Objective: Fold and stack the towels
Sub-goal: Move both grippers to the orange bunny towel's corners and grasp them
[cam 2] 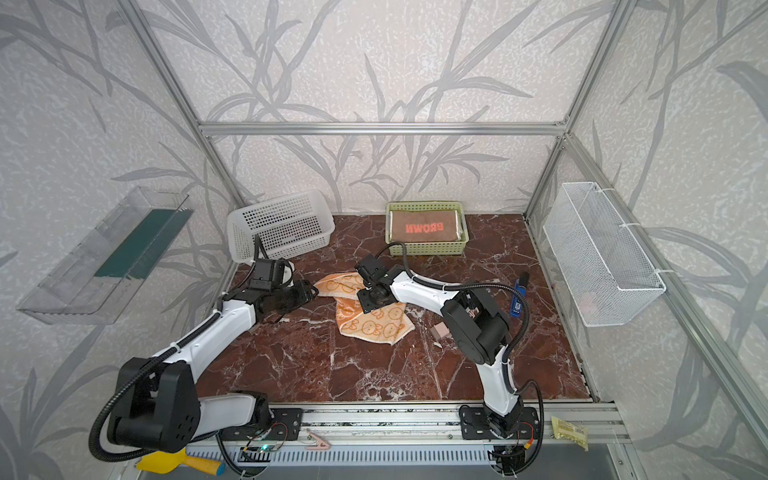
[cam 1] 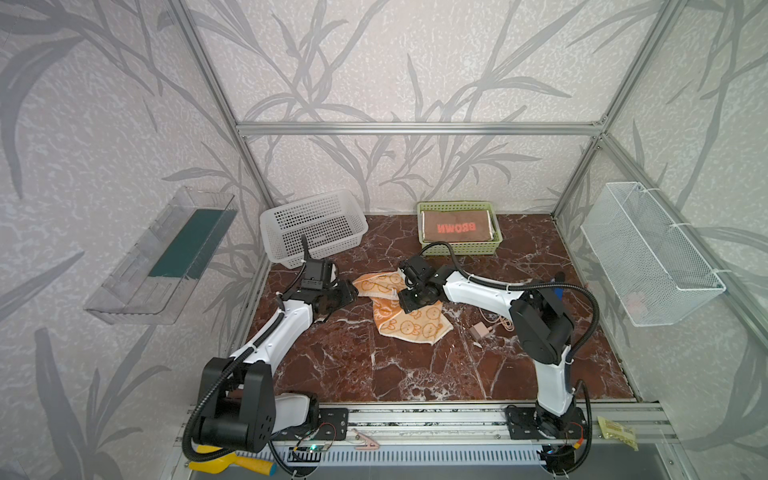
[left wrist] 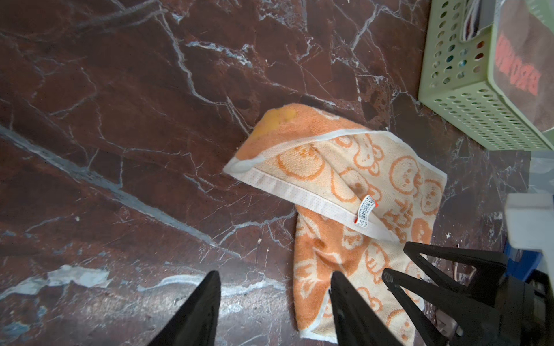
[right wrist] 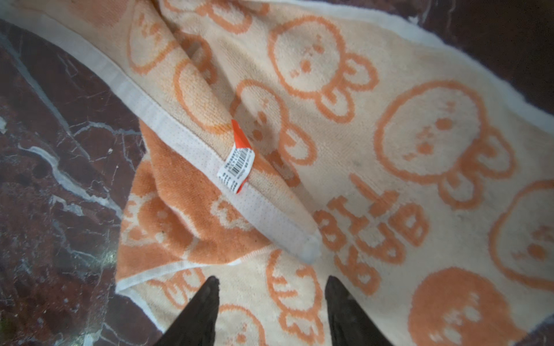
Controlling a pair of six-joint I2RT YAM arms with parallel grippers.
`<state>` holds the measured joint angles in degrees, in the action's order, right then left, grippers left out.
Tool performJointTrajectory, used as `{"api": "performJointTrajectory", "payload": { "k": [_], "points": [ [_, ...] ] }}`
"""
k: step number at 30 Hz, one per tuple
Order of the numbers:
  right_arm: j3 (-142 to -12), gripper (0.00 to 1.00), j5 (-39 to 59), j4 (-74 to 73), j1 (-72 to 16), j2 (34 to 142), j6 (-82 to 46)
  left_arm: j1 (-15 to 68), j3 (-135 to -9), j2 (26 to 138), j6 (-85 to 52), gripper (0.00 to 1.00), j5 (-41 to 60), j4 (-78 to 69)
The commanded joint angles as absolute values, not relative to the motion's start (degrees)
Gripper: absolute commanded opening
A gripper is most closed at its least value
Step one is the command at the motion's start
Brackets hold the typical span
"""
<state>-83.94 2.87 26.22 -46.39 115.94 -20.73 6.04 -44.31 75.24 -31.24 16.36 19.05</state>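
The left gripper reaches the orange towel (left wrist: 359, 185) next and grips the tagged edge's free corner, opposite my right gripper, to spread it for folding.
One orange-and-cream bunny towel (cam 1: 415, 326) (cam 2: 374, 324) lies crumpled mid-table, one edge with a barcode tag (right wrist: 236, 167) folded over it. Another towel (cam 1: 457, 226), brown with red lettering, lies folded in the green basket (cam 1: 459, 249). My left gripper (cam 1: 349, 294) (left wrist: 275, 274) is open just left of the orange towel (left wrist: 359, 185), with marble and the towel's edge showing between its fingers. Low over the towel's middle (right wrist: 389, 134), my right gripper (cam 1: 406, 301) (right wrist: 272, 278) is open and holds nothing. Its fingers (left wrist: 434, 269) also show in the left wrist view.
A white perforated basket (cam 1: 311, 232) stands at the back left. A small plug with a cord (cam 1: 480, 331) lies right of the towel. A wire basket (cam 1: 652, 257) hangs on the right wall and a clear shelf (cam 1: 162, 257) on the left wall.
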Motion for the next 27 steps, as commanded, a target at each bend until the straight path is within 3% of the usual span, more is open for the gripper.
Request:
{"api": "performJointTrajectory", "payload": {
  "k": [1, 7, 21, 23, 26, 27],
  "points": [
    [-86.13, 0.58, 1.68, 27.95, -46.4, 117.2, -18.78, 4.97, -46.24, 78.08, -31.4, 0.62, 14.03, 17.08],
    [-90.24, 0.58, -1.04, 31.47, -46.34, 120.1, -15.66, 3.51, -47.06, 85.69, -33.99, 0.63, 22.75, 8.69],
    [-97.43, 0.56, -2.55, 35.42, -46.33, 126.21, -8.65, 3.29, -50.23, 97.63, -35.04, 0.61, 20.76, -3.18],
    [-98.19, 0.52, -2.76, 35.43, -46.4, 126.75, -7.81, 3.34, -51.17, 99.36, -34.99, 0.59, 21.0, -4.48],
    [-99.12, 0.33, -4.15, 35.81, -46.45, 126.93, -6.68, 3.32, -52.15, 101.3, -35.07, 0.52, 21.07, -6.23],
    [-99.3, 0.24, -5.23, 36.06, -46.45, 126.75, -6.32, 3.26, -52.48, 101.67, -35.21, 0.44, 21.53, -6.2]
  ]
}}
